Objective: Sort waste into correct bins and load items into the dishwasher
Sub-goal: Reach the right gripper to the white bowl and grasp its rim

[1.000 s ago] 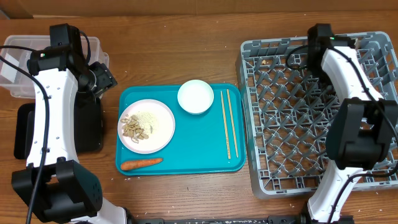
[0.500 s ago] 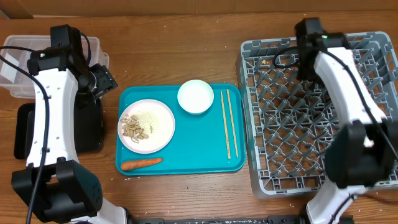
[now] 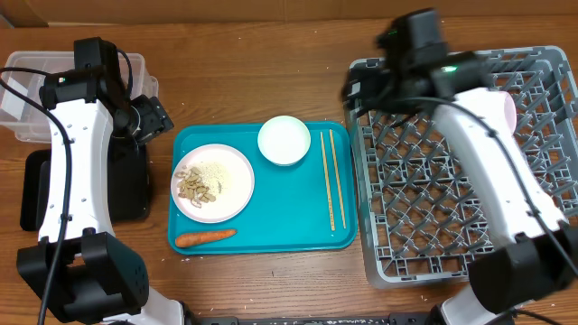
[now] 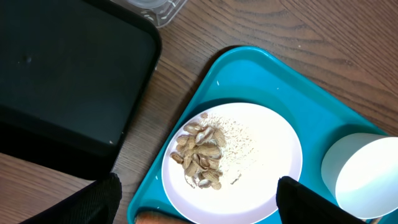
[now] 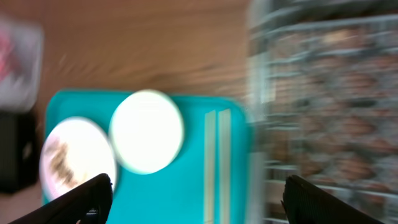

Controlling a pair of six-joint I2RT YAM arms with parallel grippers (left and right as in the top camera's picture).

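Note:
The white bowl will next be gripped by its rim with my right gripper, which leaves its base free to tilt and load into the dishwasher rack.
A teal tray holds a white plate with peanut shells and crumbs, a white bowl, two chopsticks and a carrot. The grey dishwasher rack stands at the right. My left gripper is open and empty above the plate, near the tray's left end. My right gripper is open and empty, high over the rack's left edge; its blurred view shows the bowl and chopsticks.
A black bin and a clear plastic container stand at the left; the bin also shows in the left wrist view. A pink item sits in the rack's far right part.
My right arm has swung left from the rack's back toward the tray. The left arm and the things on the tray have not moved.

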